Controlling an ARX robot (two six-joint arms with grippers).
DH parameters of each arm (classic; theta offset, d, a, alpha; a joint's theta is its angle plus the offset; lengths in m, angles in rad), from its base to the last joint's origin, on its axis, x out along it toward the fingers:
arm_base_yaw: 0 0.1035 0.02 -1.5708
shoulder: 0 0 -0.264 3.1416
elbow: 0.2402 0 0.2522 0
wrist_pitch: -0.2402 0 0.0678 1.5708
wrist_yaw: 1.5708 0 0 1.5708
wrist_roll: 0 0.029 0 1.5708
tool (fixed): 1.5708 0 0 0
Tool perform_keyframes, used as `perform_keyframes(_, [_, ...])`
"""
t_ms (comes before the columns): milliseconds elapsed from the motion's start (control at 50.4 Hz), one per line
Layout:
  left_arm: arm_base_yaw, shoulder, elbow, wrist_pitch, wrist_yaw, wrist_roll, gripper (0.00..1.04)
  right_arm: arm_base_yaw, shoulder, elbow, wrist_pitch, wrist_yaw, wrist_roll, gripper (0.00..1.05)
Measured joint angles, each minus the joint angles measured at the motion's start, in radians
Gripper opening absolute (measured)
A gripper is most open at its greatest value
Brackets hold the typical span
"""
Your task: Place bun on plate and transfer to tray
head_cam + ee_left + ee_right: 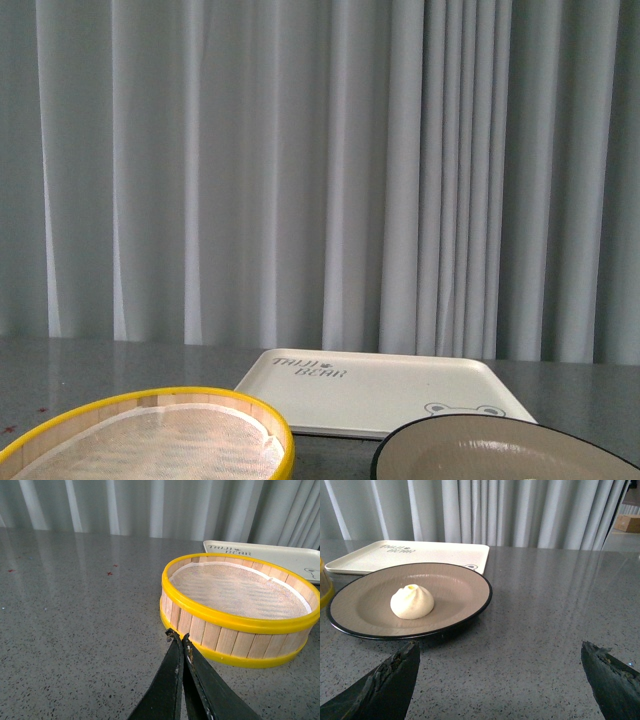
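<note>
My right gripper grabs the tan plate by its thin black rim (488, 601) next, since the plate spreads too wide for my fingers to span.
A cream-white bun (412, 602) with a pleated top sits on the tan plate (460, 587), which has a thin black rim. The plate's edge (480, 445) also shows low in the front view. Behind the plate lies the cream-white tray (435, 554) with grey lettering, and the tray (380, 385) shows its bear's ears in the front view. My right gripper (500, 652) is open over bare table, just short of the plate, with nothing between its fingers. My left gripper (179, 636) is shut and empty, its tips close to the steamer basket's wall.
A round wooden-slat steamer basket (235, 607) with yellow rims and a mesh lining stands left of the plate; its rim (150, 400) shows in the front view. The table (75, 605) is grey speckled stone. Grey curtains (320, 170) hang behind it.
</note>
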Motion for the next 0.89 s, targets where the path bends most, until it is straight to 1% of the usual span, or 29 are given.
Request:
perform_keyframes(198, [0.000, -0.041, 0.000, -0.042, 0.000, 0.000, 0.04, 0.000, 0.000, 0.000, 0.000, 0.000, 0.000, 0.96])
perform_keyframes(238, [0.000, -0.089, 0.000, -0.103, -0.002, 0.000, 0.04, 0.000, 0.000, 0.000, 0.000, 0.000, 0.000, 0.96])
perform_keyframes(258, [0.000, -0.132, 0.000, -0.163, 0.003, 0.000, 0.04, 0.000, 0.000, 0.000, 0.000, 0.000, 0.000, 0.96])
perform_keyframes(297, [0.000, -0.180, 0.000, -0.207, 0.002, 0.001, 0.04, 0.000, 0.000, 0.000, 0.000, 0.000, 0.000, 0.96])
perform_keyframes(416, [0.000, -0.208, 0.000, -0.214, 0.002, 0.002, 0.04, 0.000, 0.000, 0.000, 0.000, 0.000, 0.000, 0.96])
perform_keyframes(516, [0.000, -0.208, 0.000, -0.216, 0.002, 0.002, 0.19, 0.000, 0.000, 0.000, 0.000, 0.000, 0.000, 0.96])
perform_keyframes(615, [0.000, -0.208, 0.000, -0.216, 0.002, 0.002, 0.44, 0.000, 0.000, 0.000, 0.000, 0.000, 0.000, 0.96])
perform_keyframes(694, [0.000, -0.209, 0.000, -0.216, 0.002, 0.002, 0.61, 0.000, 0.000, 0.000, 0.000, 0.000, 0.000, 0.96])
perform_keyframes(773, [0.000, -0.208, 0.000, -0.216, 0.002, 0.002, 0.77, 0.000, 0.000, 0.000, 0.000, 0.000, 0.000, 0.96])
perform_keyframes(793, [0.000, -0.208, 0.000, -0.216, 0.002, 0.002, 0.79, 0.000, 0.000, 0.000, 0.000, 0.000, 0.000, 0.96])
perform_keyframes(873, [0.000, -0.208, 0.000, -0.216, 0.002, 0.002, 0.93, 0.000, 0.000, 0.000, 0.000, 0.000, 0.000, 0.96])
perform_keyframes(892, [0.000, -0.209, 0.000, -0.216, 0.002, 0.002, 0.98, 0.000, 0.000, 0.000, 0.000, 0.000, 0.000, 0.96])
